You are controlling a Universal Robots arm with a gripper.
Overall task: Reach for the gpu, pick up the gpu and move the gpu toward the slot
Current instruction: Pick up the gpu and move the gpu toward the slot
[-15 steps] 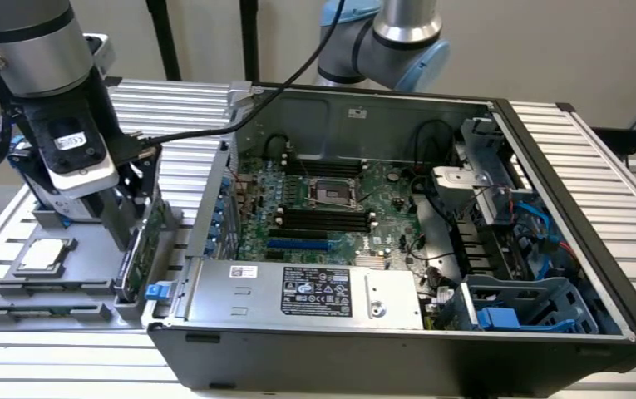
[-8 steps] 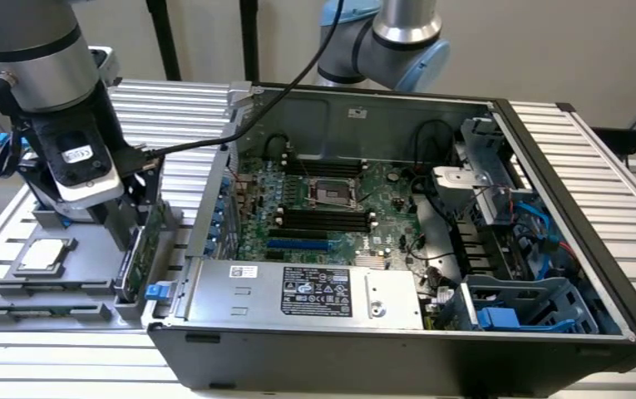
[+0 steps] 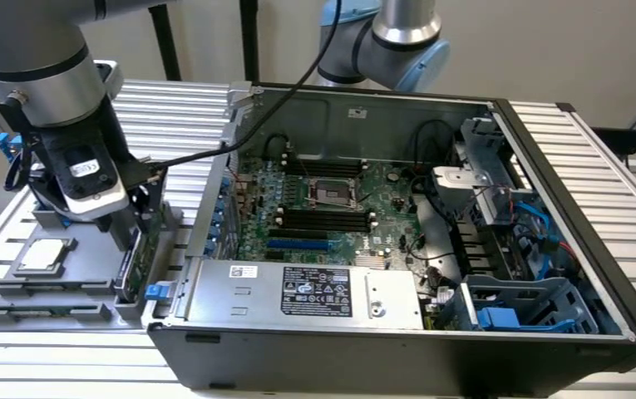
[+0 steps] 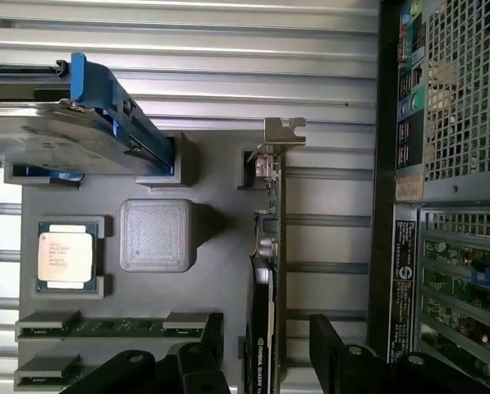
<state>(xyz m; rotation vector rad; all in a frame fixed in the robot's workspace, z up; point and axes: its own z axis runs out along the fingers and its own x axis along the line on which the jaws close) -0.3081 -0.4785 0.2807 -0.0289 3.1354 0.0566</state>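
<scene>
My fingers still hang above the top edge of the GPU in the wrist view, so my gripper moves lower next, before it closes on the GPU.
The gpu [image 4: 271, 246] stands on its edge in the grey fixture tray [image 4: 212, 246], with its silver bracket [image 4: 279, 135] at one end. In the exterior view the green card [image 3: 132, 253] sits at the tray's edge nearest the computer case. My gripper [image 4: 265, 357] hangs just above the card, open, with one black finger [image 4: 202, 349] on each side and a gap to the card on both sides. It is also seen from outside as the gripper [image 3: 138, 220] low over the tray. The blue slot [image 3: 298, 245] lies on the motherboard inside the case.
The tray also holds a hard drive with blue rails [image 4: 72, 131], a square processor chip [image 4: 64, 254] and memory sticks [image 4: 105, 327]. The open computer case [image 3: 406, 366] lies to the exterior view's right, its wall close beside the card. A silver power supply [image 3: 307, 291] sits near the slot.
</scene>
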